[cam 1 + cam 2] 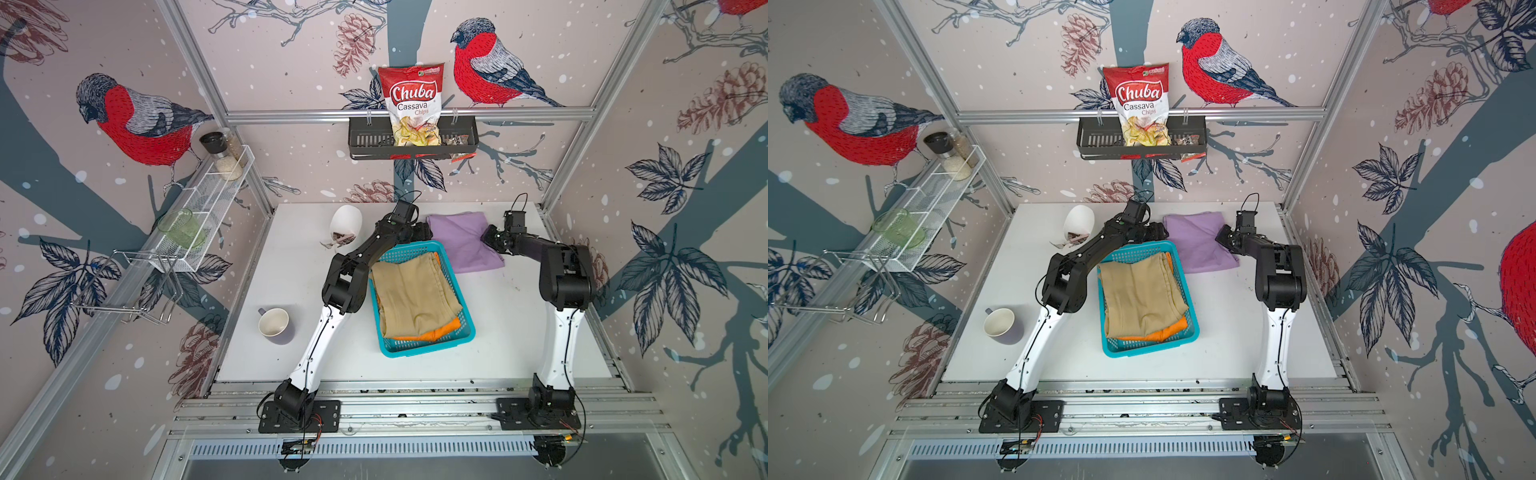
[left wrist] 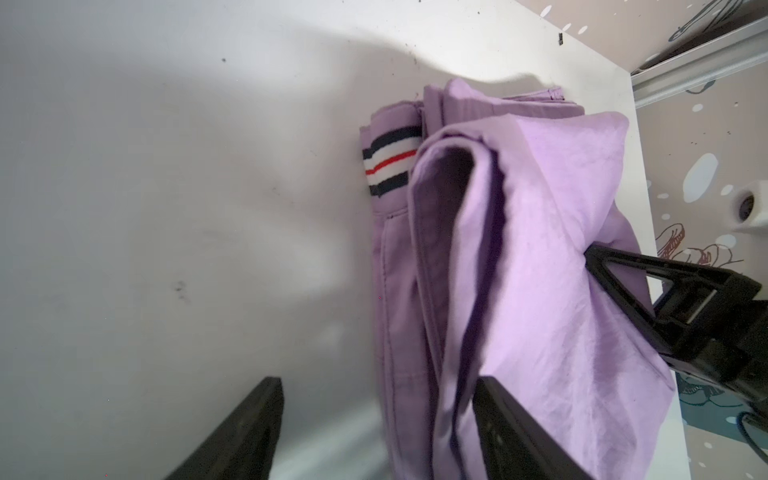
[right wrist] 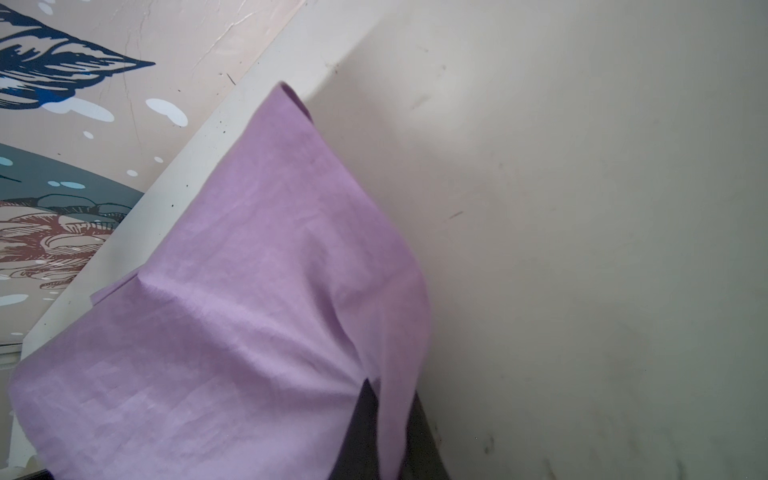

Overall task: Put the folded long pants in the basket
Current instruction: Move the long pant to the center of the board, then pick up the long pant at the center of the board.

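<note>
My left gripper should next grab the lilac pants by their layered edge (image 1: pixel 433 232) opposite my right gripper. Then the pants can go in the basket (image 1: pixel 428 353) still folded.
The turquoise basket (image 1: pixel 428 353) (image 1: pixel 1150 350) stands mid-table, with tan folded pants (image 1: pixel 415 291) (image 1: pixel 1142 291) on top of orange ones (image 1: pixel 442 330) (image 1: pixel 1169 330). Lilac folded pants (image 1: pixel 461 241) (image 1: pixel 1196 245) (image 2: pixel 519 249) (image 3: pixel 249 291) lie on the table behind the basket to its right. My right gripper (image 1: pixel 487 239) (image 1: pixel 1221 239) (image 3: pixel 390 399) is shut on their right edge, and its tip also shows pinching the cloth in the left wrist view (image 2: pixel 590 253). My left gripper (image 1: pixel 422 230) (image 1: pixel 1158 230) (image 2: pixel 378 382) is open at their left edge. One finger is over the cloth, the other over bare table.
A white mug (image 1: pixel 274 324) stands left of the left arm. A tipped white cup (image 1: pixel 345 224) lies at the back left. A black wall rack (image 1: pixel 411 145) holds a chips bag. A white wire shelf (image 1: pixel 208 216) lines the left wall.
</note>
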Controlling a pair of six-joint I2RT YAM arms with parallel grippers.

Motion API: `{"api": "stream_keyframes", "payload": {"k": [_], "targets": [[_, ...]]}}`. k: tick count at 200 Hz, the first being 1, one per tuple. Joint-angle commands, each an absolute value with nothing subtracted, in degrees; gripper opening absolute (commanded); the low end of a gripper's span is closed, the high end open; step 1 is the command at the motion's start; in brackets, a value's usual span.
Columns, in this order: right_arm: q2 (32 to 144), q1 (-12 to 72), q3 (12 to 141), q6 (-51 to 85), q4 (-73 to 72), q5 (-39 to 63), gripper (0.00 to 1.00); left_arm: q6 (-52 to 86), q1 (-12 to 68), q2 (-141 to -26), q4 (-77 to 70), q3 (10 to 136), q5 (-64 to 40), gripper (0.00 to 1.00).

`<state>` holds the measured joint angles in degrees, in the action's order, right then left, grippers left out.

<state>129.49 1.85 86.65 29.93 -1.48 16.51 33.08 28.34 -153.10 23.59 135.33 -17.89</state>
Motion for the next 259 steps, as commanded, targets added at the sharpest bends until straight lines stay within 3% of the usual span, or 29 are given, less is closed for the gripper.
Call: {"api": "stream_keyframes", "payload": {"k": [1,77,105,121,137,148,156,259], "targets": [[130.1,2.7,85.7,30.8,7.1,17.9,0.0,34.7,28.2,-153.6,25.1,133.1,-19.8,0.79],[131.7,2.1,88.0,31.6,8.2,17.9,0.0,42.5,29.8,-159.6,19.9,138.7,-25.4,0.8],[131.4,2.2,87.6,31.5,7.8,19.1,0.0,44.8,30.0,-161.7,18.7,139.1,-26.6,0.73],[131.4,2.2,87.2,31.8,7.4,19.8,0.0,46.2,30.5,-162.8,16.9,139.8,-27.6,0.61],[131.3,2.1,87.1,31.7,7.4,20.0,0.0,47.7,30.9,-164.2,15.4,141.8,-28.4,0.39],[131.2,2.1,86.9,31.6,7.4,20.1,0.0,48.8,31.1,-165.1,14.4,143.2,-29.2,0.22],[131.1,2.0,86.9,31.4,7.4,20.4,0.0,49.7,31.1,-165.4,13.3,143.8,-29.8,0.0],[125.5,-4.1,96.9,30.7,9.8,23.6,0.0,60.6,31.0,-160.1,0.2,148.4,-29.3,0.0]]}}
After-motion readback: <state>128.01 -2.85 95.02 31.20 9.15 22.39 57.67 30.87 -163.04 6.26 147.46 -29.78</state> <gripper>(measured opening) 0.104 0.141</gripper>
